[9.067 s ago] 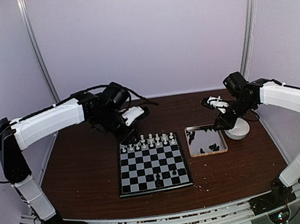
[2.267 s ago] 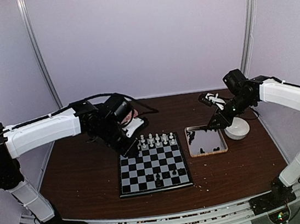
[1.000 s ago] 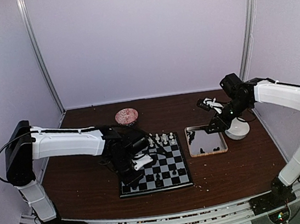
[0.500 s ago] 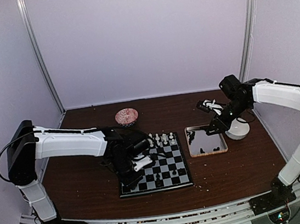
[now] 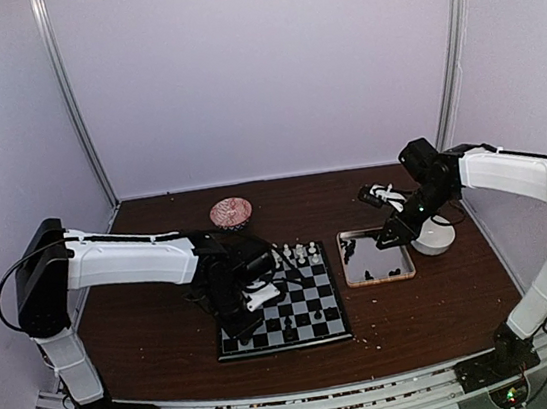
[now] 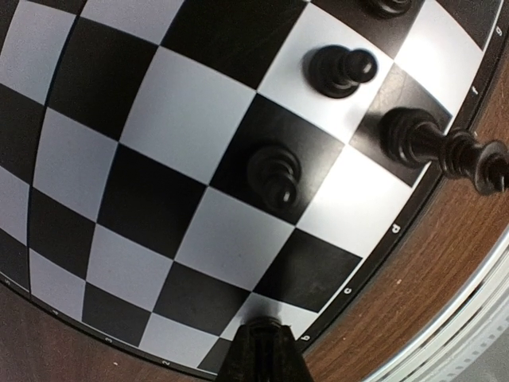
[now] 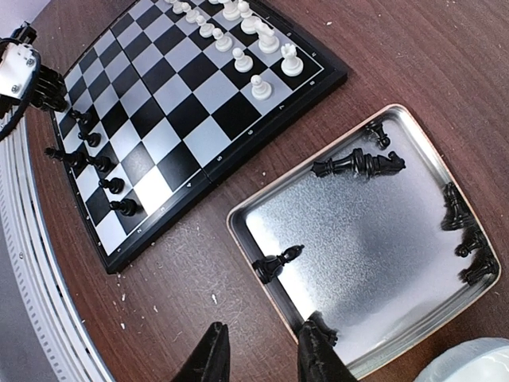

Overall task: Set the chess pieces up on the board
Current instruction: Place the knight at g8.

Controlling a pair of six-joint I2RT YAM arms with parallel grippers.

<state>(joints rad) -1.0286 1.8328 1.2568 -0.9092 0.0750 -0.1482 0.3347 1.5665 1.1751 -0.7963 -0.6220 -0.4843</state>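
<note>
I should open my left gripper: the small dark piece's base sits on the flat white square by the "b" mark, so it would stay standing there.
The board (image 5: 306, 333) lies mid-table, with white chess pieces (image 5: 295, 254) along its far rows and a few black ones near its front. My left gripper (image 5: 256, 303) is low over the board's front left. In the left wrist view its fingers (image 6: 266, 354) are together on a small dark piece, touching a white square by the "b" mark. Black pieces (image 6: 274, 173) stand nearby. My right gripper (image 7: 262, 354) is open and empty above the table, beside the tray's corner (image 7: 238, 219). The tray holds several black pieces (image 7: 358, 165).
A pink bowl (image 5: 231, 211) stands behind the board. A white bowl (image 5: 432, 236) sits right of the metal tray (image 5: 345, 261). Pale crumbs lie on the brown table in front of the board. Metal rails run along the near edge.
My left arm has swung from the board's far left corner to its front left and gone low, uncovering the pink bowl. My right gripper has drifted slightly down toward the tray.
</note>
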